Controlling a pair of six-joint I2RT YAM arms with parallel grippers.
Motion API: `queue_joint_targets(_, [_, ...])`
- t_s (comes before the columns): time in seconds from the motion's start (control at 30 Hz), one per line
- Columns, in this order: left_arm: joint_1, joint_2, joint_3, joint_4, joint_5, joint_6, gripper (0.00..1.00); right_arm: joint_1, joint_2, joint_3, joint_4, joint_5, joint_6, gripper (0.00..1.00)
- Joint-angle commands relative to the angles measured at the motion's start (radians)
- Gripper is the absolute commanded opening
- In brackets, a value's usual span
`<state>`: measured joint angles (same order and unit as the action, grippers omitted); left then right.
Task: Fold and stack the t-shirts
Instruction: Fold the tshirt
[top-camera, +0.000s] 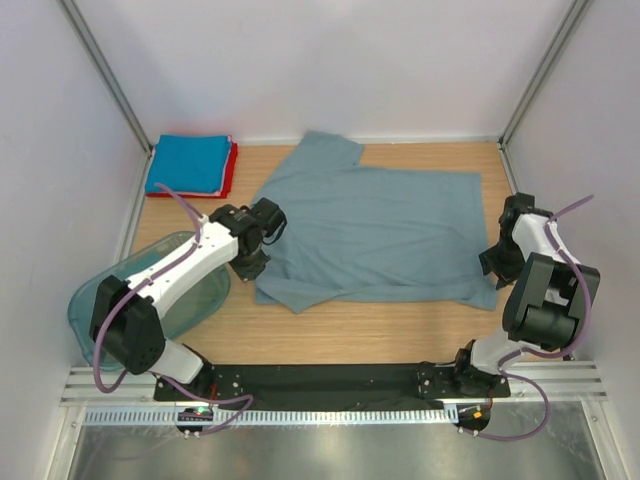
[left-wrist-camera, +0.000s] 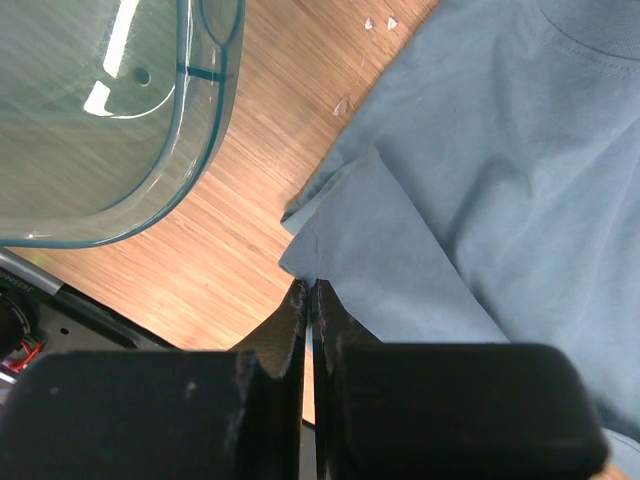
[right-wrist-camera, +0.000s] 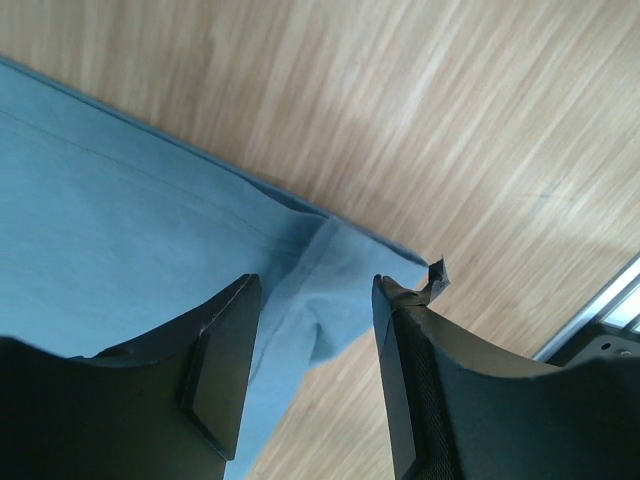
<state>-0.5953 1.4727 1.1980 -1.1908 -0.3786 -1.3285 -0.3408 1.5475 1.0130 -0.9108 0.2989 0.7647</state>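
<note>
The right gripper grabs the grey-blue t-shirt's near hem corner (top-camera: 488, 287) (right-wrist-camera: 332, 278) next, opposite the held sleeve, to fold the t-shirt's near side over evenly.
A dusty grey-blue t-shirt (top-camera: 380, 230) lies spread flat across the middle of the table. At its left sleeve, my left gripper (top-camera: 255, 262) is shut. In the left wrist view its tips (left-wrist-camera: 308, 287) meet on the sleeve corner of the t-shirt (left-wrist-camera: 500, 180) and seem to pinch it. My right gripper (top-camera: 492, 262) is at the shirt's near right corner. In the right wrist view it (right-wrist-camera: 315, 300) stands open, its fingers either side of the hem corner (right-wrist-camera: 340, 260). A bright blue folded t-shirt (top-camera: 190, 163) rests on a red one (top-camera: 232, 172) at the back left.
A translucent teal plastic tub (top-camera: 100, 300) sits at the near left under the left arm, its rim (left-wrist-camera: 215, 130) close to the sleeve. Small white specks (left-wrist-camera: 380, 22) lie on the wood. White walls enclose three sides; a metal rail (top-camera: 330, 385) runs along the front.
</note>
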Motion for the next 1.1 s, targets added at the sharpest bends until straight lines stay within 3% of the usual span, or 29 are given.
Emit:
queue_joint_targets(0.0, [0.000,0.008,0.031,-0.021,-0.049,0.008,0.00,-0.006,0.019,0.061,0.032,0.034,0.013,0.56])
queue_joint_targets(0.87, [-0.031,-0.035,0.017,-0.004,-0.057,-0.011,0.00,-0.018,0.106,0.079,-0.022,0.062,0.012,0.56])
queue_joint_targets(0.97, [-0.038,-0.035,0.021,-0.003,-0.063,-0.011,0.00,-0.018,0.115,0.079,-0.004,0.043,0.008,0.53])
queue_joint_targets(1.07, [-0.055,-0.037,0.026,-0.016,-0.077,-0.018,0.00,-0.018,0.122,0.076,0.004,0.043,0.005,0.40])
